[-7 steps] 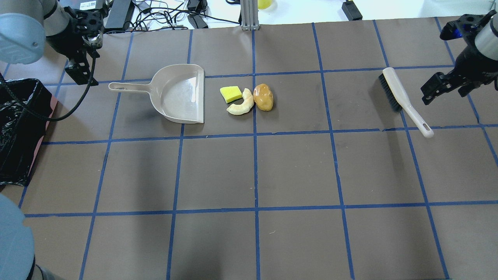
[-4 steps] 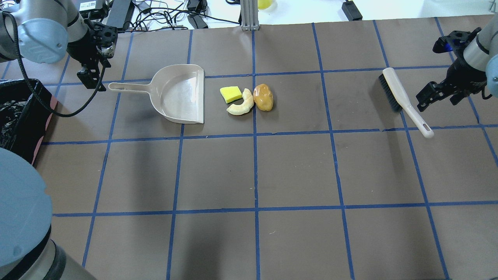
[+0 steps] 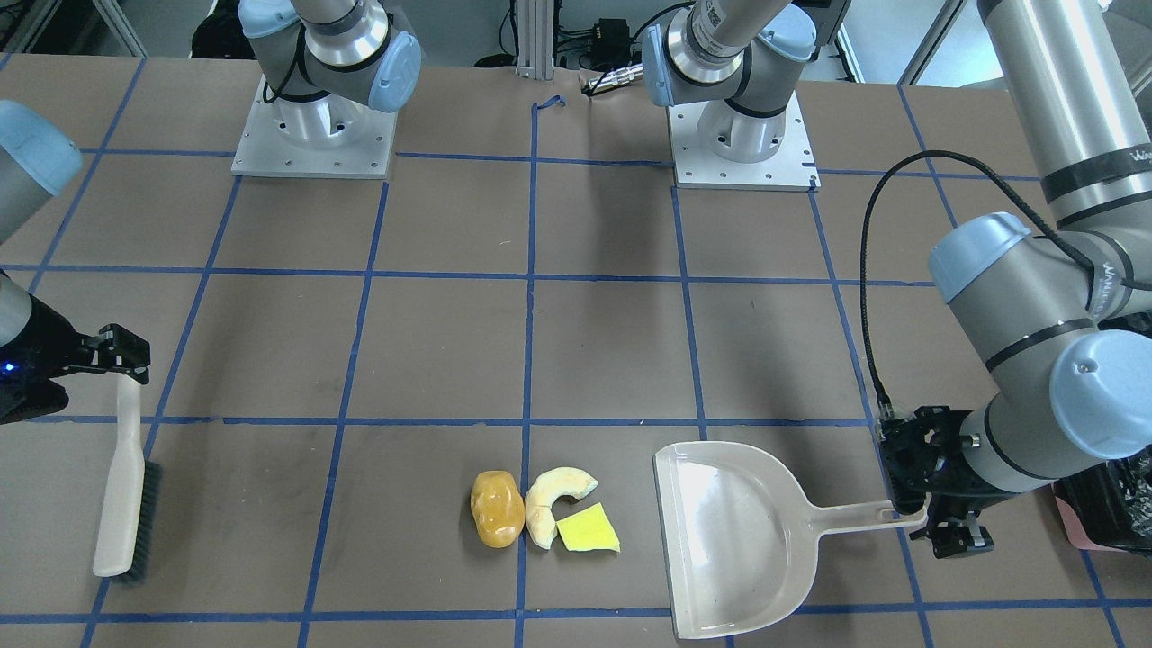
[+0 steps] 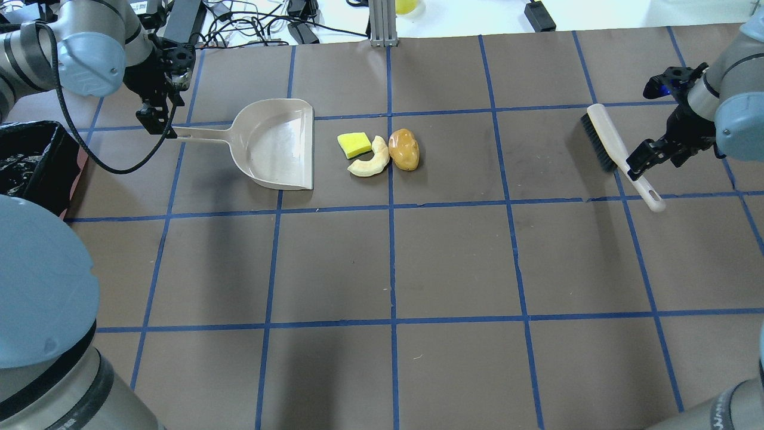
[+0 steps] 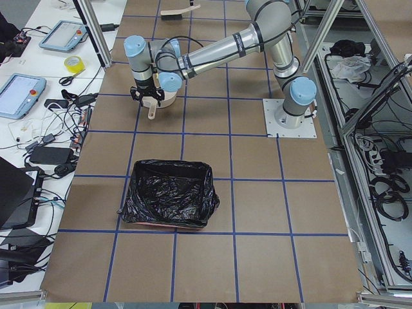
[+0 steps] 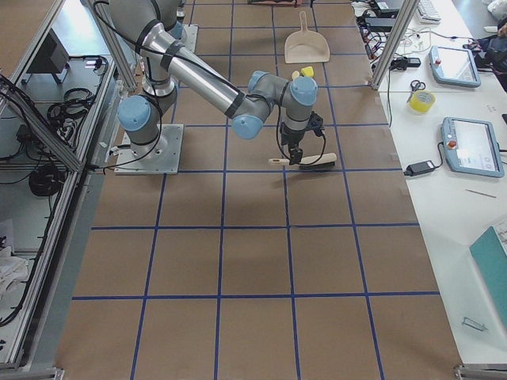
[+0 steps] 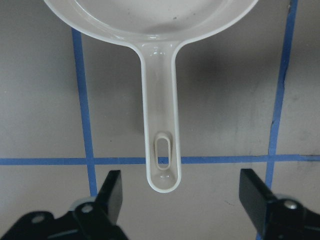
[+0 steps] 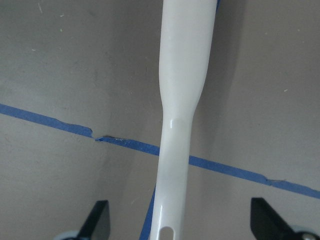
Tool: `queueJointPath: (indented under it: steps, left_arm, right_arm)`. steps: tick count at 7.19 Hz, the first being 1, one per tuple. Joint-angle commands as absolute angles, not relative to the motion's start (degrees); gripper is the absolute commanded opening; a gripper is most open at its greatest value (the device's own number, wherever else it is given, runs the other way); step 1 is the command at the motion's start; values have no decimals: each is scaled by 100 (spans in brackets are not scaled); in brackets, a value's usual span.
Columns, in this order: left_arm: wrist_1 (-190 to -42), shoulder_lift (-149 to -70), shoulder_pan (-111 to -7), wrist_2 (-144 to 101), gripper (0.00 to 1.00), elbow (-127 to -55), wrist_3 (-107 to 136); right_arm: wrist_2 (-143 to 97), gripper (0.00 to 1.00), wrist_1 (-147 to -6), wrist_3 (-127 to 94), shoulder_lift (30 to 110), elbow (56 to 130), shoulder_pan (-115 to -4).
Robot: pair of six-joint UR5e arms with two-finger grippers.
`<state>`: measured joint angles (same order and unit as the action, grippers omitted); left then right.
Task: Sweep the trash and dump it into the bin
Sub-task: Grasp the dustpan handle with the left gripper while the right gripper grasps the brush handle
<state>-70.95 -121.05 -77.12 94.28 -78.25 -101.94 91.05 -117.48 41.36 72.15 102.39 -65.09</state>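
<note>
I will next grab the brush by its narrow white handle (image 3: 129, 401) with my right gripper, so that it can sweep the trash into the dustpan (image 3: 734, 540).
The trash lies mid-table: an amber lump (image 4: 404, 149), a pale crescent (image 4: 370, 160) and a yellow wedge (image 4: 354, 144). They lie just right of the mouth of the beige dustpan (image 4: 277, 143). My left gripper (image 4: 156, 123) is open, and its fingers straddle the end of the dustpan handle (image 7: 161, 125) without touching it. My right gripper (image 4: 640, 162) is open over the white handle of the brush (image 4: 615, 149), with a finger on either side (image 8: 97, 222). The bin (image 4: 30, 167), lined with a black bag, stands on the left part of the table, well in from its edge.
Cables and power bricks (image 4: 250, 24) lie beyond the table's far edge, beside a metal post (image 4: 382, 21). The brown mat is marked with a grid of blue tape (image 4: 391, 263). In the front-facing view both arm bases (image 3: 310, 135) stand at the table's side farthest from the camera.
My left gripper has moved right and down to the end of the dustpan handle. My right gripper has moved left to the brush handle. The objects have not moved.
</note>
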Motion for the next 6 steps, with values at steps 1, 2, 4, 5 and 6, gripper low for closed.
queueJointPath:
  steps: [1, 2, 4, 5, 6]
  left_arm:
    - [-7040, -12243, -7726, 9431, 90, -7857, -10081]
    - [-7031, -12287, -7726, 9422, 91, -7857, -10081]
    - [-6874, -12392, -7726, 9431, 100, -7822, -10063]
    - [-6864, -12445, -7726, 9431, 100, -7857, -10063]
    - [-6856, -12471, -7726, 9431, 100, -7849, -10063]
  right_arm:
    - [9106, 100, -11769, 4175, 6997, 10248, -6513]
    - [9088, 100, -11769, 4184, 6909, 10248, -6513]
    - [9105, 86, -11769, 4184, 6786, 10248, -6513]
    - [9097, 72, -11769, 4184, 6768, 10239, -6513]
    - [9123, 52, -11769, 4175, 6776, 10239, -6513]
